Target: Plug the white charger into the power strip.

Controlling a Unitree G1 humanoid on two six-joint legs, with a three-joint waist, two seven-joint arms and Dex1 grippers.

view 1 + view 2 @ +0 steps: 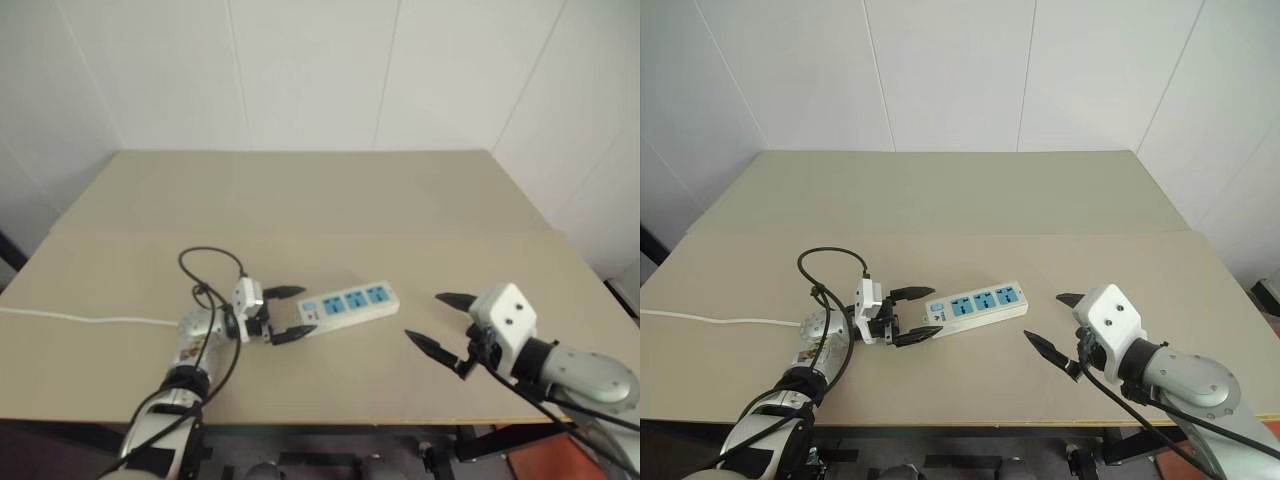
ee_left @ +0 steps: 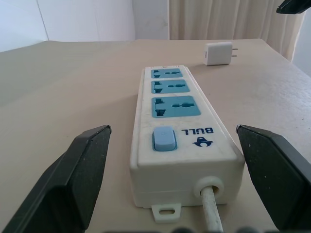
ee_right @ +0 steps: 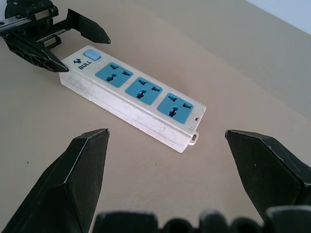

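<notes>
The white charger's pins need to stay free to enter a socket (image 1: 355,298) (image 3: 143,91), so next I need to grab the charger's body with my right gripper.
The power strip (image 1: 347,303) lies flat on the tan table, a white bar with three blue sockets and a blue switch (image 2: 163,139) at its cord end. My left gripper (image 1: 303,311) is open, its two black fingers either side of that cord end without touching it. The white charger (image 2: 218,52) lies on the table beyond the strip's far end, prongs sideways. My right gripper (image 1: 424,317) hangs open and empty to the right of the strip, pointing toward it.
The strip's thin white cord (image 1: 80,319) trails left across the table. A black cable (image 1: 210,262) loops above my left wrist. The table's front edge (image 1: 330,421) runs close below both grippers. White walls stand behind the table.
</notes>
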